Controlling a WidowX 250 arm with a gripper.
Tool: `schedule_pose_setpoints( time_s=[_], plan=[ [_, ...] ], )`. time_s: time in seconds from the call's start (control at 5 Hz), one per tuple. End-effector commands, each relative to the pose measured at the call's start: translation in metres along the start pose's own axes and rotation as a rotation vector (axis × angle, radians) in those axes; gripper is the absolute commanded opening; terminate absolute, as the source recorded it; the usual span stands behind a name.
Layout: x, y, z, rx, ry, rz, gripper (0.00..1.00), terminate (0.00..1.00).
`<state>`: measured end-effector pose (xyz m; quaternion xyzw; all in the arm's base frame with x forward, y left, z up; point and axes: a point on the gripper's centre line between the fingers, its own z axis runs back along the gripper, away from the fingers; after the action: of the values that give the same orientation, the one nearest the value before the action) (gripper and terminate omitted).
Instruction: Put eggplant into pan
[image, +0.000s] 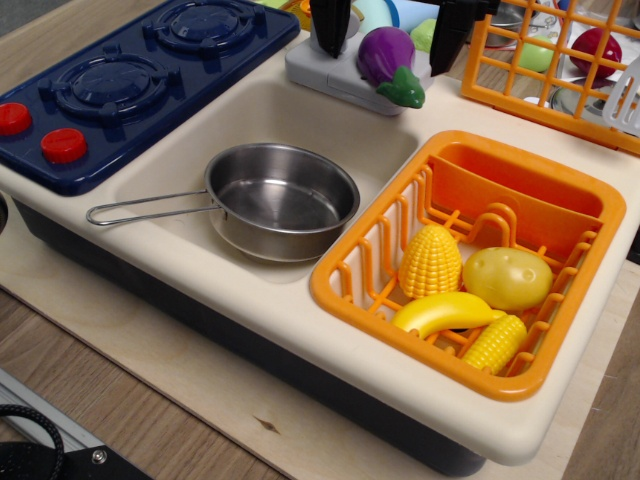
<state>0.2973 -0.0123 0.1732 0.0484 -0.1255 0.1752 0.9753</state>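
Note:
The gripper grabs the eggplant by its purple body (385, 54) next. Then the eggplant goes into the steel pan (283, 199).
The purple eggplant (384, 53) with its green cap (403, 90) lies on the grey block at the back rim of the sink. My gripper (390, 42) is open, with one black finger (330, 24) to the eggplant's left and the other to its right. The fingers stand apart from the eggplant, not closed on it. The shiny steel pan (283, 199) sits empty in the cream sink basin (260, 110), in front of and to the left of the eggplant. Its wire handle (148, 206) points left.
An orange basket (560, 180) in the right of the sink holds two corn cobs, a potato and a banana. A dark blue stove (130, 80) with red knobs lies at the left. An orange rack (540, 80) with a dark red toy stands at the back right.

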Motion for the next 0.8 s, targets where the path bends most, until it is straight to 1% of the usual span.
schedule_pose_setpoints(
  time_s=[0.0, 0.2, 0.6],
  plan=[
    [0.000, 0.000, 0.000, 0.000, 0.000, 0.000, 1.00, 0.00],
    [0.005, -0.001, -0.006, -0.009, -0.035, -0.019, 1.00, 0.00],
    [0.018, -0.004, -0.023, -0.049, -0.065, -0.024, 1.00, 0.00]
  ],
)
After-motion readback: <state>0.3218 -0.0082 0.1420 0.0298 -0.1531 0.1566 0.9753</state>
